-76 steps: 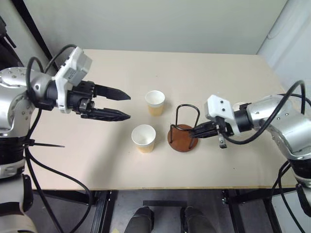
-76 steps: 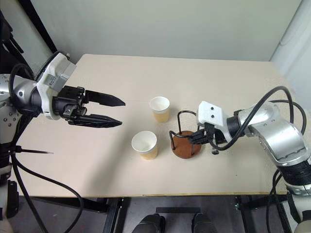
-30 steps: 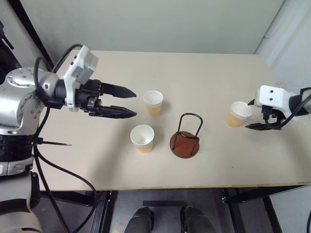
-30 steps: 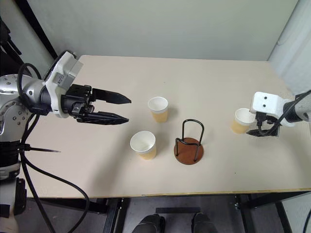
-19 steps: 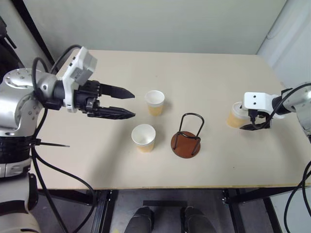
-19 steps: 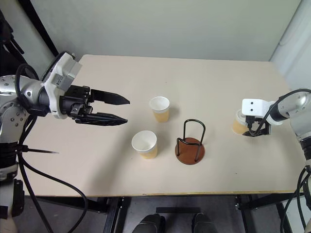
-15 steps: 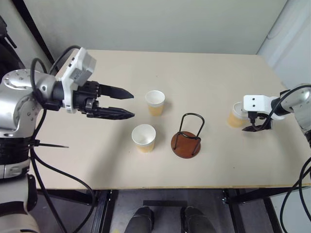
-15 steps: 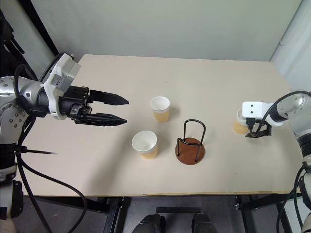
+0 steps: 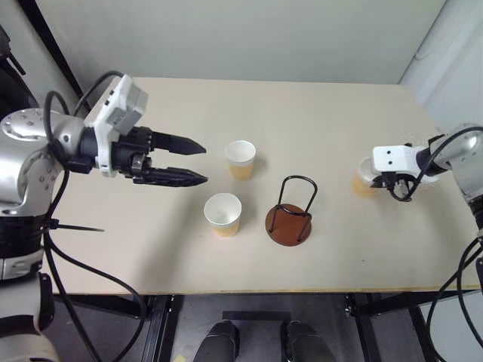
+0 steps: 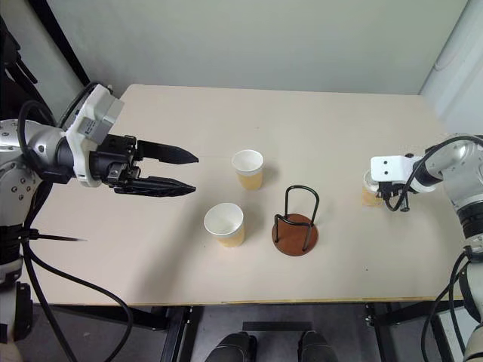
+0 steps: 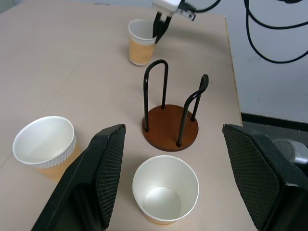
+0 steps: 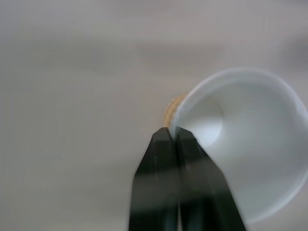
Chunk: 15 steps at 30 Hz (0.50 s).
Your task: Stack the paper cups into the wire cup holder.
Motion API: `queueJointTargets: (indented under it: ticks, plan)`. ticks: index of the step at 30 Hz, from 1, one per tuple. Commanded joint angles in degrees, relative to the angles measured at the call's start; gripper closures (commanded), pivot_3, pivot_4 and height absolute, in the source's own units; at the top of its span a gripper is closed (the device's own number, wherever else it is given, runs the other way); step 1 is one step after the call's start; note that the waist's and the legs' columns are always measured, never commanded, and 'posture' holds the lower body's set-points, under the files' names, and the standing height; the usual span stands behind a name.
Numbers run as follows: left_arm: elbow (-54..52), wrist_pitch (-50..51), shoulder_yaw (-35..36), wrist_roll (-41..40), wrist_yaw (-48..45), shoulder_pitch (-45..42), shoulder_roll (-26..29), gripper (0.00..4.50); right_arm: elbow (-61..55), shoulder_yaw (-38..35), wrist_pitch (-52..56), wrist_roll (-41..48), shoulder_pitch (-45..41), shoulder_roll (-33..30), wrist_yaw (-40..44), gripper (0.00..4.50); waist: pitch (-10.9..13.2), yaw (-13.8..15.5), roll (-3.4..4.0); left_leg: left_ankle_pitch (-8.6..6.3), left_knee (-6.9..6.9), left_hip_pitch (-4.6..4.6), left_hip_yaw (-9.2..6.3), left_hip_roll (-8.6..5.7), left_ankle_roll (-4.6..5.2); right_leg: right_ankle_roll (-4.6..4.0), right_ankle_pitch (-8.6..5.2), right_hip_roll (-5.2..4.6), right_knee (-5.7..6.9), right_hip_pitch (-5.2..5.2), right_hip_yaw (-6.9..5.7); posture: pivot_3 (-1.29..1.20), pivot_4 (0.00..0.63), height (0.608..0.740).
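Note:
The holder's black loops leave finger room only up top, so I should next pick up a tan paper cup by its open rim with my left gripper.
Three tan paper cups stand upright on the table: one at mid-table (image 9: pixel 241 158), one nearer the front (image 9: pixel 223 213), one at the far right (image 9: pixel 360 181). The wire cup holder (image 9: pixel 288 219), a brown disc with black loops, stands empty between them. My right gripper (image 12: pixel 172 131) comes down on the right-hand cup (image 12: pixel 245 163) and is shut on its rim, one finger inside and one outside, as the left wrist view also shows for that gripper (image 11: pixel 158 34). My left gripper (image 9: pixel 204 164) hovers open, left of the two middle cups, holding nothing.
The beige table (image 9: pixel 317 113) ends close behind the right-hand cup at its right edge. A grey wall runs along the back. Black cables trail from my right arm (image 9: pixel 453 147).
My right gripper moved left to the far cup, came down over it and closed on its rim. The left gripper stayed open in place.

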Motion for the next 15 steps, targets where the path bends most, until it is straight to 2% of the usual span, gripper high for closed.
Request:
queueJointTargets:
  ticks: [1,5,9,15]
  plan:
    - [-0.2,-1.2,2.1,-0.1,-0.3,-0.2,1.2,1.03,-8.7,-4.9,3.8,3.6,0.7,-3.2,2.5,4.48,0.0,0.0,0.0,0.0,-0.01,0.0,0.0,0.0,-0.01,-0.02,-0.01,0.0,-0.01,0.0,0.0,0.0,0.15,0.74]
    - [1.1,-2.1,2.1,0.4,-0.3,-0.8,1.4,1.03,-20.7,-8.6,10.6,7.7,1.7,-5.7,4.8,4.48,0.0,0.0,0.01,0.03,-0.05,0.0,0.01,0.0,-0.1,-0.04,-0.02,0.0,-0.06,0.0,0.01,0.0,0.15,0.74]
    - [2.3,-2.7,2.0,1.0,-0.4,-1.1,1.7,1.03,-35.0,-11.7,21.1,14.5,-2.2,-6.3,7.9,4.48,0.0,-0.1,0.03,0.04,-0.1,0.0,0.01,0.0,-0.12,-0.1,-0.06,0.0,-0.06,-0.03,0.01,0.0,0.15,0.74]
    - [3.9,-3.6,0.8,1.8,-0.5,-2.6,0.8,1.03,-47.2,-10.2,31.8,21.5,-6.5,-3.8,8.2,4.48,0.0,-0.1,0.0,0.09,-0.15,0.01,-0.01,0.02,-0.21,-0.59,-0.35,0.06,-0.07,-0.05,0.0,0.0,0.15,0.74]
